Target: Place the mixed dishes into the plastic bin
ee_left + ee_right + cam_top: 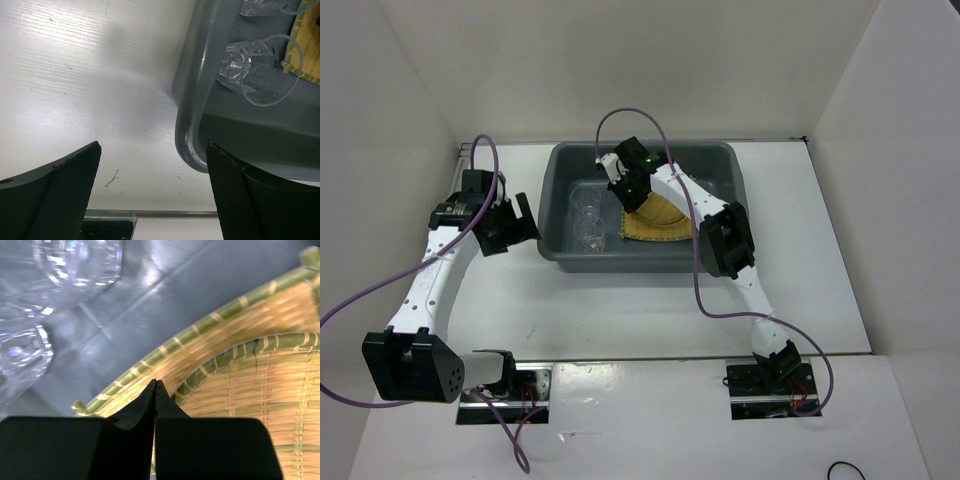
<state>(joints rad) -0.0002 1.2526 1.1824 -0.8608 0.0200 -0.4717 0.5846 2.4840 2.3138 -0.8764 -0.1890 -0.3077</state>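
The robot's right gripper is closed but empty above the mat's edge, so the woven disc (662, 209) (260, 385) would stay lying if the robot lifted that gripper now.
The dark grey plastic bin (645, 262) stands at mid-table. Clear glass cups (588, 215) lie in its left half and a yellow woven mat (655, 225) in its right half. In the right wrist view a round woven disc (260, 385) rests on the square mat (200, 340), beside the cups (75, 260). My right gripper (156, 382) hangs inside the bin (150, 295) just over the mat's edge, shut with nothing between its jaws; from above it (625, 188) is near the bin's middle. My left gripper (152, 146) stands open and empty outside the bin's left corner (192, 125).
White walls close in the table on the left, back and right. The left arm's purple cable loops over the table to the left. A cup (250, 67) lies close inside the bin wall near my left gripper (525, 228).
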